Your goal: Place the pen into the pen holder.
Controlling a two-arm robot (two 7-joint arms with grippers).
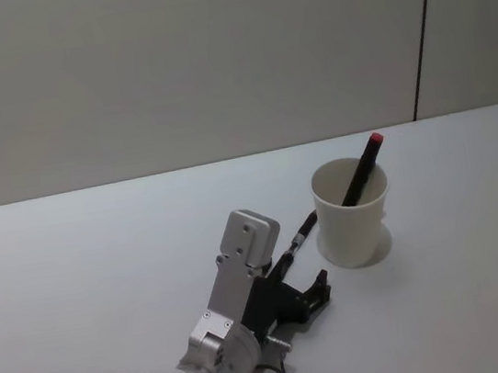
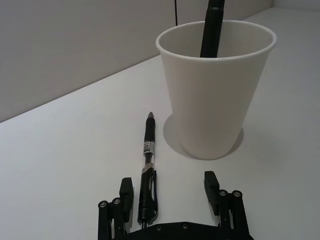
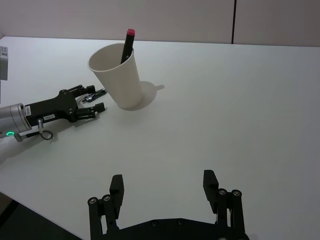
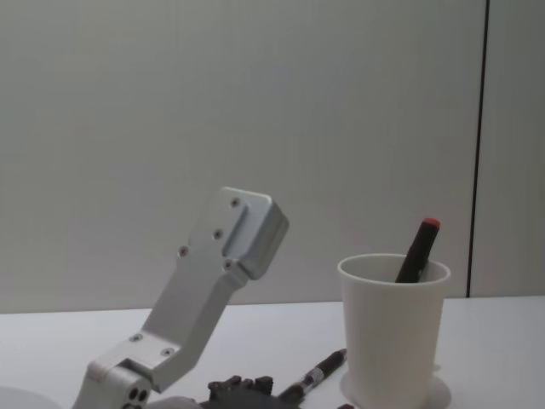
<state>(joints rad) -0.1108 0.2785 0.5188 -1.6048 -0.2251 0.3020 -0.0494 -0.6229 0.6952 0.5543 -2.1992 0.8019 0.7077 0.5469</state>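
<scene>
The paper cup [image 4: 392, 336] stands close beside the tip half of the black pen, so my left gripper needs to grab the pen by its clip end [image 4: 292, 394] next.
A black pen [image 2: 148, 150] lies flat on the white table, its tip pointing past the pen holder [image 2: 212, 100], a white paper cup standing upright just beside it. My left gripper [image 2: 168, 182] is open and low over the table. The pen's clip end lies between the fingers, close to one of them. From the head, the same pen [image 1: 299, 237] runs from my left gripper [image 1: 301, 277] toward the pen holder [image 1: 354, 218]. A second dark pen with a red end [image 1: 364, 167] leans inside the cup. My right gripper [image 3: 163, 181] hangs open and empty, well away from the cup.
The white table [image 1: 75, 267] stretches bare to the right of the cup. A grey wall [image 1: 167, 68] rises behind its far edge. My left forearm [image 4: 204, 290] slopes down toward the pen [image 4: 319, 372].
</scene>
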